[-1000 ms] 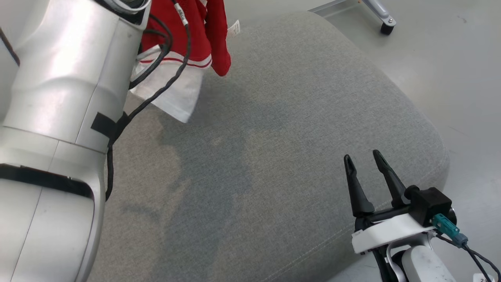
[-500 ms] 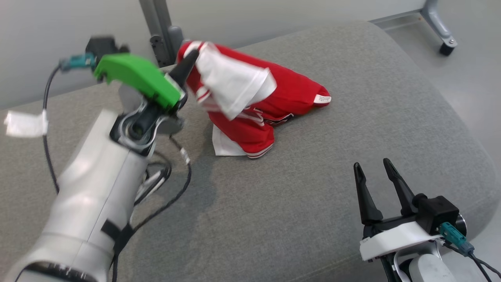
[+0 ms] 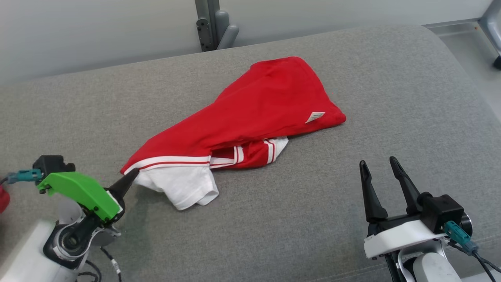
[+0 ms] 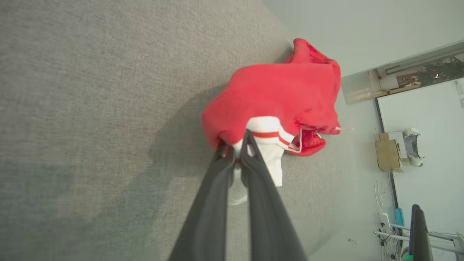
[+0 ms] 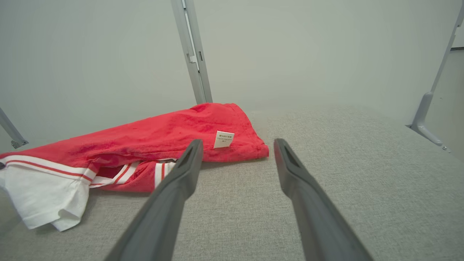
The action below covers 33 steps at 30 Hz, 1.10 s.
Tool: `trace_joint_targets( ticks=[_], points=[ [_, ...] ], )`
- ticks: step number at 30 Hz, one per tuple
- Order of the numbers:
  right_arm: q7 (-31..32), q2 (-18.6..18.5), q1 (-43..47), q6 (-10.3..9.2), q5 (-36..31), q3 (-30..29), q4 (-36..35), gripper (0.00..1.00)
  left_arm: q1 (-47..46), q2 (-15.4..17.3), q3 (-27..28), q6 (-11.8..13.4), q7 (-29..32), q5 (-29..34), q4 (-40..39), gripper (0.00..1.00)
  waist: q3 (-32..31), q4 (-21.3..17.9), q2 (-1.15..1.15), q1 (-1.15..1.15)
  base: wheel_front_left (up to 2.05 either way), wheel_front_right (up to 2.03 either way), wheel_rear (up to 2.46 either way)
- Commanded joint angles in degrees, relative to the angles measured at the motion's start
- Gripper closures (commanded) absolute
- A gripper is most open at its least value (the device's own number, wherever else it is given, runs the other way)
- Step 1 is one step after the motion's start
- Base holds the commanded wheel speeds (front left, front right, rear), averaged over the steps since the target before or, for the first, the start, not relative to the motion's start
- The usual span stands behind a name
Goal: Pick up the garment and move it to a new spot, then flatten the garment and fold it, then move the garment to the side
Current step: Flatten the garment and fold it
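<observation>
The shirt (image 3: 263,103) lies slack across the cushion, so my right gripper will next pinch it by the hem corner (image 3: 341,117) beside the white tag.
The garment (image 3: 250,113) is a red shirt with white, red-striped trim and a white sleeve. It lies crumpled across the middle of the grey cushion (image 3: 352,62). At its near-left corner my left gripper (image 3: 132,176) is shut on the striped hem. In the left wrist view the garment (image 4: 282,94) bunches at the tips of the left gripper (image 4: 235,145), cloth pinched between them. My right gripper (image 3: 379,163) stands open at the lower right, well apart from the shirt. The right wrist view has the garment (image 5: 145,137) ahead and left of the right gripper (image 5: 235,145).
A grey metal post (image 3: 211,23) rises behind the cushion's far edge against a pale wall. Another frame leg (image 3: 494,23) stands on the floor at the far right. The cushion's rounded right edge (image 3: 475,102) drops to the floor. Bare cushion lies between the shirt and my right gripper.
My left arm has swung down and toward the near left, dragging the held garment from a hanging bunch into a low spread on the cushion. The head camera has shifted. The right gripper has moved a little sideways.
</observation>
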Motion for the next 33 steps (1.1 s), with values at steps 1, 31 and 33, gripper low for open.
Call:
trace_joint_targets(
  ticks=[1,31,33],
  points=[
    [0.0,-0.1,-0.6,-0.08,-0.4,0.2,0.1,0.00,1.5,2.2,0.1,0.9,-1.1,1.6,-1.9,1.00,0.8,1.1,0.00,0.00,0.00,0.00,0.00],
    [0.0,-0.1,-2.4,-0.08,-0.7,-2.4,5.7,0.00,22.1,-16.4,13.3,3.1,-32.1,42.6,-13.8,0.00,0.4,9.6,0.00,0.00,0.00,0.00,0.00],
    [0.0,-0.1,-4.2,-0.08,0.5,-3.9,8.8,0.00,24.5,-19.9,15.3,2.0,-32.1,47.3,-14.7,0.00,0.3,10.8,0.00,0.00,0.00,0.00,0.00]
  ],
)
